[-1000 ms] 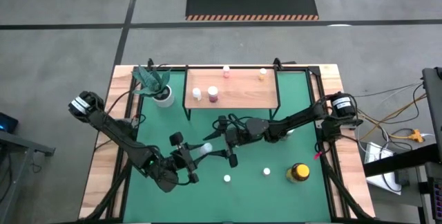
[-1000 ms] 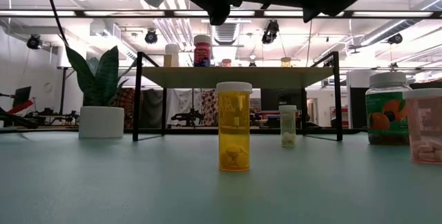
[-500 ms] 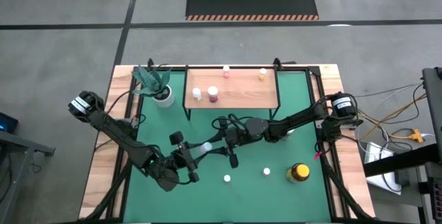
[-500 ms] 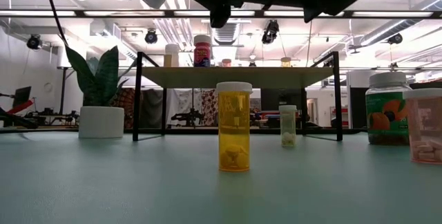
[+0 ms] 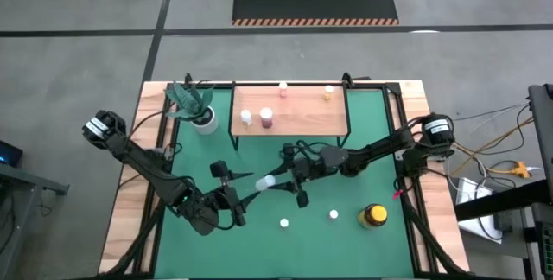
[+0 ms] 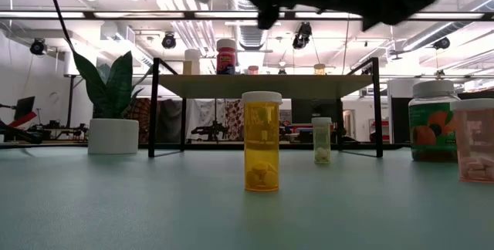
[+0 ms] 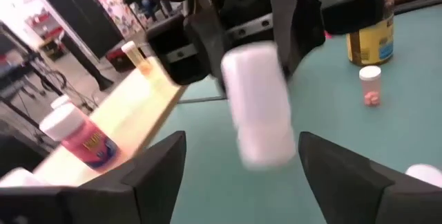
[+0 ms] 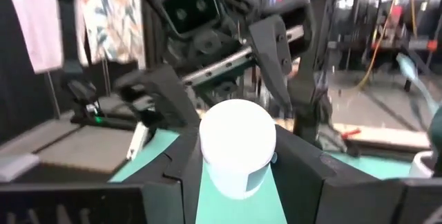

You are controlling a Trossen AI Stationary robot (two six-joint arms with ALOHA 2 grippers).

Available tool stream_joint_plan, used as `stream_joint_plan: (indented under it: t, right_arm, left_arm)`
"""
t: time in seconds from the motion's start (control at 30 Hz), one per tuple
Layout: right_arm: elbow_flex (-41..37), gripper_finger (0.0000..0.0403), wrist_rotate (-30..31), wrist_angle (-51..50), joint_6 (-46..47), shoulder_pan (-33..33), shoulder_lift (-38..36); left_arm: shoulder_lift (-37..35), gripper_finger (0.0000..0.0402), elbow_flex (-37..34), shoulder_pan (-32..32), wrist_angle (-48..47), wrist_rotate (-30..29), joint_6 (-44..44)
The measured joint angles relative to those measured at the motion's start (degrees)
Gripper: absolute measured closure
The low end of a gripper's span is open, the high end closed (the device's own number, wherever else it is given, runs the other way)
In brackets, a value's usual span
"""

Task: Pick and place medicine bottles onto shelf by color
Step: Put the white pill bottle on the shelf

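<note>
Next, my left gripper grabs the white bottle by its cap (image 5: 263,182), to stand it on the shelf (image 5: 289,123).
A small white medicine bottle (image 5: 270,180) hangs in the air over the green mat, near the table's middle. My right gripper (image 5: 278,181) is shut on it; the bottle (image 8: 237,148) fills the gap between its two fingers. My left gripper (image 5: 242,190) stands just left of the bottle, open, with its fingers (image 7: 148,175) well apart and the bottle (image 7: 259,103) beyond them, untouched. The shelf (image 5: 289,123) stands at the far side and carries a white bottle (image 5: 245,117), a red-pink one (image 5: 266,119), a pink one (image 5: 282,89) and an orange one (image 5: 327,92). My right gripper pinches the white bottle by its round sides (image 8: 207,172) between its two fingers. The fingers (image 8: 297,172) come in about level from the table's right. The bottle is lifted clear of the mat and lies roughly level, its free end toward my left gripper.
On the mat stand a dark brown yellow-lidded jar (image 5: 373,216), a small white-capped bottle (image 5: 283,224) (image 5: 333,215), an orange bottle (image 6: 262,151), a greenish jar (image 6: 434,120) and a pink bottle (image 6: 472,140). A potted plant (image 5: 197,107) stands at the far left beside the shelf.
My left gripper has let go of the white bottle and drawn back a little toward the table's left. My right gripper has carried the bottle a short way toward the table's right, still clear of the mat.
</note>
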Motion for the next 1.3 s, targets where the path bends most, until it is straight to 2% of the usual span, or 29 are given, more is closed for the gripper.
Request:
stream_joint_plan:
  t: [0.17, 0.33, 0.43, 0.57, 0.77, 0.87, 0.97, 1.13, 1.3]
  right_arm:
    - [-8.8, 0.0270, -0.1, 17.9, -0.9, 0.3, -0.6]
    - [-12.6, 0.0269, -0.1, 30.7, -2.8, 0.3, 0.5]
    - [-12.8, 0.0269, -0.5, 31.6, -3.1, 0.3, 0.6]
    - [-12.8, 0.0269, -0.5, 31.8, -3.4, 0.4, 0.6]
    - [-12.1, 0.0269, -0.6, 32.0, -3.6, 0.4, 0.7]
    - [-12.1, 0.0268, -0.7, 32.0, -3.5, 0.4, 0.7]
    - [-12.1, 0.0268, -0.7, 31.9, -3.5, 0.4, 0.7]
    - [-12.1, 0.0268, -0.7, 31.5, -3.5, 0.4, 0.7]
    - [-12.1, 0.0268, -0.6, 31.5, -3.7, 0.4, 0.7]
  left_arm:
    - [-0.5, 0.0138, -0.1, 0.3, 2.6, 0.0, 5.7]
    - [0.0, 0.0137, -2.9, 1.5, 16.6, 1.3, 13.7]
    - [0.8, 0.0137, -6.0, 2.4, 27.5, 4.3, 17.9]
    - [1.8, 0.0137, -10.3, 4.5, 41.3, 5.3, 21.4]
    - [5.3, 0.0137, -13.9, 10.4, 57.6, 20.4, 23.6]
    - [8.0, 0.0137, -13.9, 12.9, 61.8, 25.9, 24.0]
    - [10.3, 0.0137, -13.5, 14.6, 65.0, 28.4, 24.4]
    - [12.0, 0.0142, -13.9, 14.4, 72.0, 29.2, 29.5]
    - [11.9, 0.0175, -14.2, 14.2, 72.4, 29.2, 31.0]
